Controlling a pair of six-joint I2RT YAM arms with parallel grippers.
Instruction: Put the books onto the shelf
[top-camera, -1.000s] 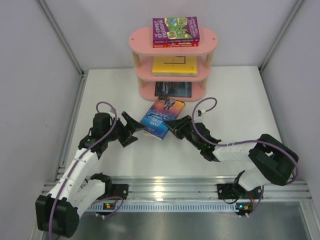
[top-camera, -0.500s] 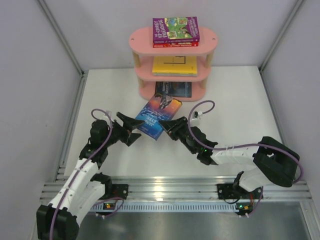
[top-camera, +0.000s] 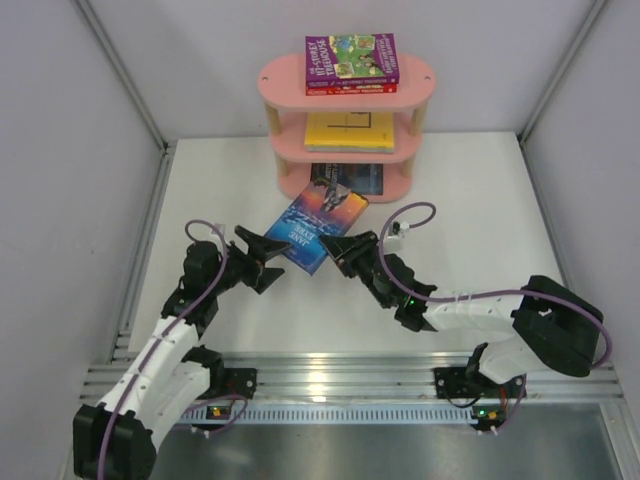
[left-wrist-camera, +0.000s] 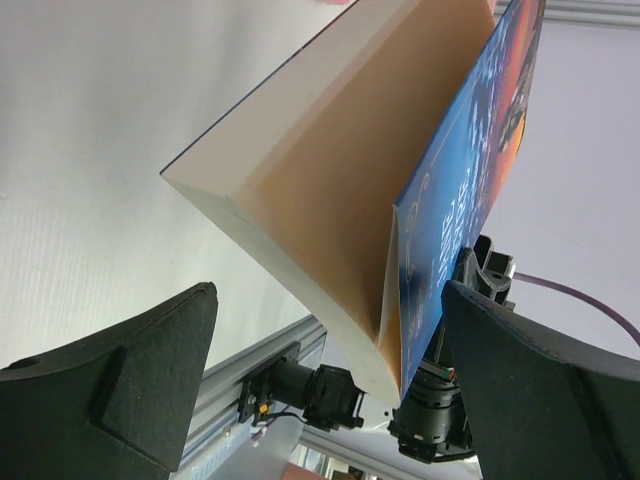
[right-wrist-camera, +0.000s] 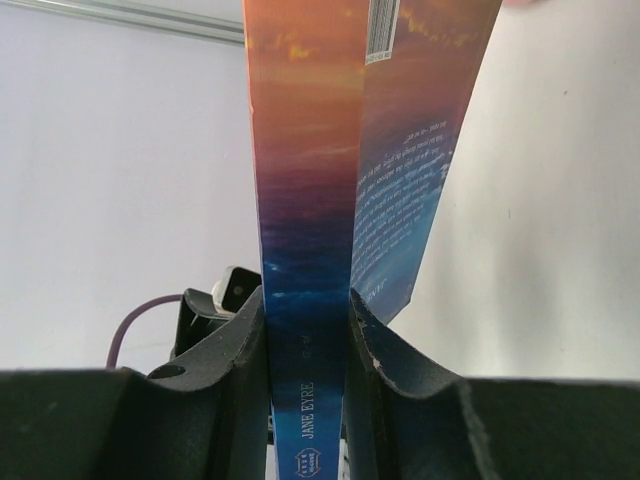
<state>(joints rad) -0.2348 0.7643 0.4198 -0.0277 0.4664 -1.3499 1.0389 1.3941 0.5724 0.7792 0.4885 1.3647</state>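
Note:
I should next grab the blue book with my left gripper by its near page edge (top-camera: 289, 258), so that its far end stays free to go into the shelf (top-camera: 280, 85).
The blue book with the orange glow (top-camera: 318, 228) is held off the table, tilted, its far end at the front of the lowest board of the pink shelf (top-camera: 280, 85). My right gripper (top-camera: 346, 256) is shut on its spine (right-wrist-camera: 305, 200), one finger (right-wrist-camera: 378, 345) on each side. My left gripper (top-camera: 262, 250) stands open at the book's near left corner; the page edge (left-wrist-camera: 330, 200) sits between its wide jaws without touching them. On the shelf lie a purple book (top-camera: 351, 58) over a red one (top-camera: 350, 89), a yellow one (top-camera: 349, 130) and a dark navy one (top-camera: 347, 178).
White walls with metal posts close in the white table (top-camera: 480, 220) on three sides. An aluminium rail (top-camera: 340, 375) carrying both arm bases runs along the near edge. The purple cable (top-camera: 412, 210) of the right arm loops up beside the book.
The right gripper has carried the blue book a little farther toward the shelf's lowest board. The left gripper has only turned a little, keeping its open jaws at the book's near corner.

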